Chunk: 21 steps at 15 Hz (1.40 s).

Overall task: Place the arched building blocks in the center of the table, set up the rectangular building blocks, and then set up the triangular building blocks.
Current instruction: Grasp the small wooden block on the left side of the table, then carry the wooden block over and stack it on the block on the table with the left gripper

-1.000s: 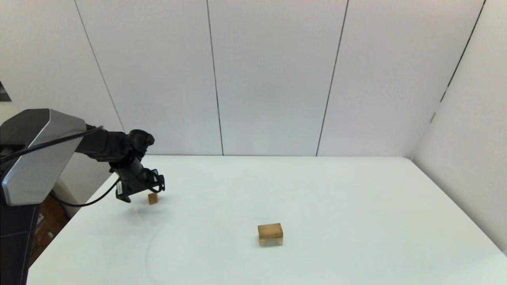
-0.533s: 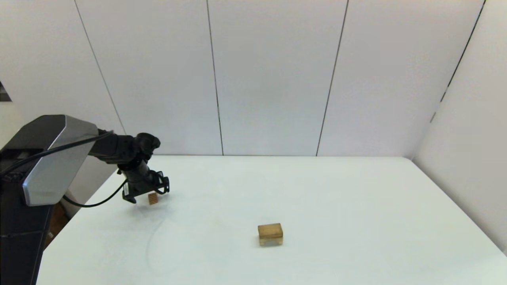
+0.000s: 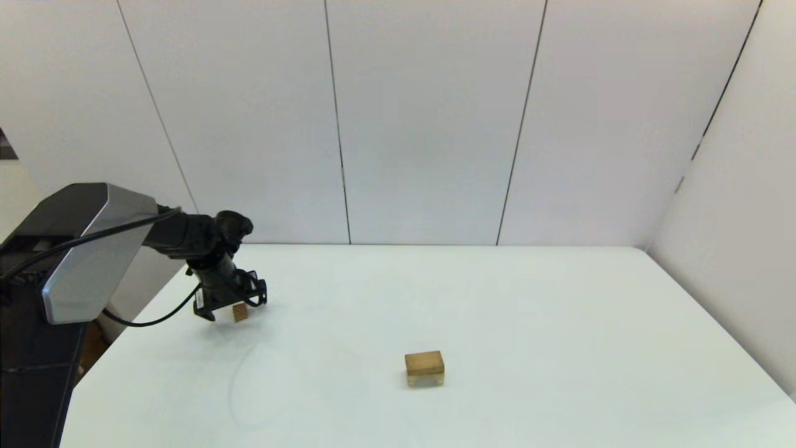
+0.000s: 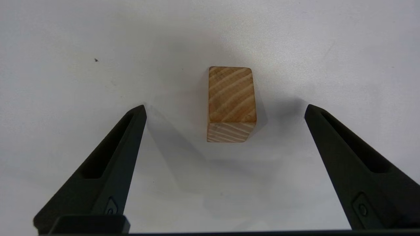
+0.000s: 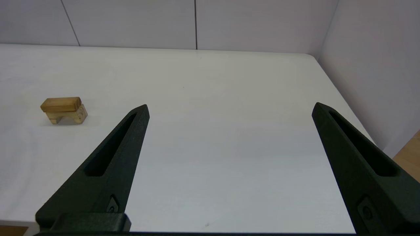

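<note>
The left gripper's fingers reach down low on both sides of the triangular block, so they would hold the block if they closed now. The left gripper should close.
The small triangular block [image 3: 240,312] with striped grain lies on the white table [image 3: 528,311] at the far left. My left gripper [image 3: 244,300] hangs just over it. In the left wrist view the small block [image 4: 231,102] sits between the wide-apart fingers of the open left gripper [image 4: 225,107], touching neither. Near the table's middle the tan rectangular block [image 3: 424,361] lies flat on top of the paler arched block [image 3: 425,378]. The right wrist view shows this rectangular block [image 5: 61,104] and arched block [image 5: 78,115] far from the open, empty right gripper [image 5: 231,105].
White wall panels rise behind the table, and a side wall [image 3: 734,236] runs along its right edge. The left arm's grey link [image 3: 81,249] and its cable reach in over the table's left edge. My right arm does not show in the head view.
The left arm has shifted a little to the right, bringing its gripper over the small block. None of the blocks has moved.
</note>
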Available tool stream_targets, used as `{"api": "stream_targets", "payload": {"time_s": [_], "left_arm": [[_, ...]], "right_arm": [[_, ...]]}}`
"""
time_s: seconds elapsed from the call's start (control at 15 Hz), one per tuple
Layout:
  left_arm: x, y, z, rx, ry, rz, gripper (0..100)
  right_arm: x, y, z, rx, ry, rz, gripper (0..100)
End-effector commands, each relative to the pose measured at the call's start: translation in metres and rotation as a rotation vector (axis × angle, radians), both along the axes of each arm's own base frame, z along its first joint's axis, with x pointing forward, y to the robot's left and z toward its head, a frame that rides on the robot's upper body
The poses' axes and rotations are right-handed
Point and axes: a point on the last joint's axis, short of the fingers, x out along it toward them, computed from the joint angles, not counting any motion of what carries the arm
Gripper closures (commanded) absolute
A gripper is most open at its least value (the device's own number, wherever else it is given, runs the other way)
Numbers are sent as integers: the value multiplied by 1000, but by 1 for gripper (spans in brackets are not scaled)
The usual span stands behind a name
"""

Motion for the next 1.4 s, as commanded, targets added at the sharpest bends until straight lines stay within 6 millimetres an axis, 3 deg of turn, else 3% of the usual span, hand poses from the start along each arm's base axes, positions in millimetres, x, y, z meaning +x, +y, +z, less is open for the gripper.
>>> {"api": "stream_targets", "payload": {"time_s": [0.07,0.33,0.4,1.13,1.4], "left_arm": [[0,1,-3,0,9,3,0],[0,1,-3,0,9,5,0],[0,1,-3,0,9,6,100],[-1,1,4,-1,-5,8,100],[-2,2,21,23,-39,-5,100]], "right_arm": [[0,0,0,0,1,1,0],[0,0,0,0,1,1,0],[0,0,0,0,1,2,0],[0,0,0,0,1,2,0],[0,0,0,0,1,2,0]]}}
